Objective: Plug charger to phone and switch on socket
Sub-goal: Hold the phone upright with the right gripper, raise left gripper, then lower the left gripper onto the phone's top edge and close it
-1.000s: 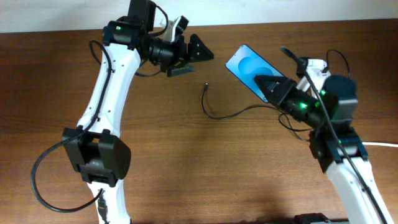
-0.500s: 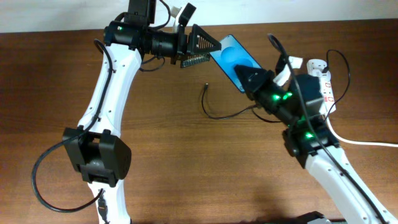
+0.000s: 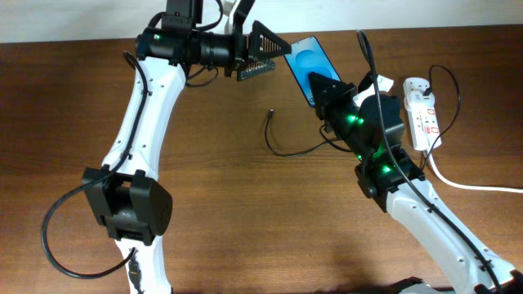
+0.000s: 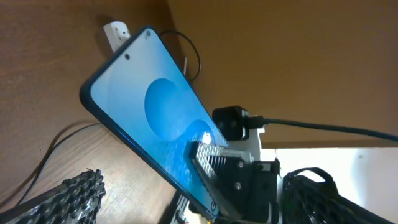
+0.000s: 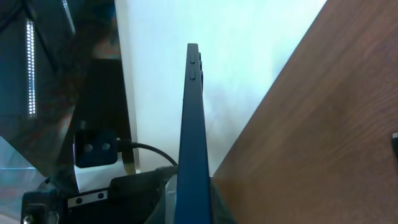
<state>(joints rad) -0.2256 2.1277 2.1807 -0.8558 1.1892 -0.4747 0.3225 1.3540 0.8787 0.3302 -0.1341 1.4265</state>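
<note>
I should reach the phone with my left gripper and grab it by its free long side (image 3: 297, 76) (image 4: 135, 147), so the phone's lower end stays free to plug the charger.
The phone (image 3: 304, 60), blue screen up and tilted, is held off the table near the back edge by my right gripper (image 3: 325, 85), which is shut on its lower end. In the right wrist view the phone (image 5: 193, 106) shows edge-on between the jaws (image 5: 194, 208). My left gripper (image 3: 276, 61) is open just left of the phone's upper end. Its view shows the blue screen (image 4: 155, 112) close ahead. The charger cable (image 3: 296, 149) lies on the table, plug tip (image 3: 270, 114) free. The socket (image 3: 422, 115) lies at the right.
The socket's thick white cord (image 3: 474, 184) runs off to the right edge. A white wall borders the table's back edge (image 3: 392, 31). Both arms crowd the back middle of the table.
My right gripper has carried the phone left and toward the back, up to the left gripper. The left gripper has shifted right to meet it. The socket is now uncovered.
</note>
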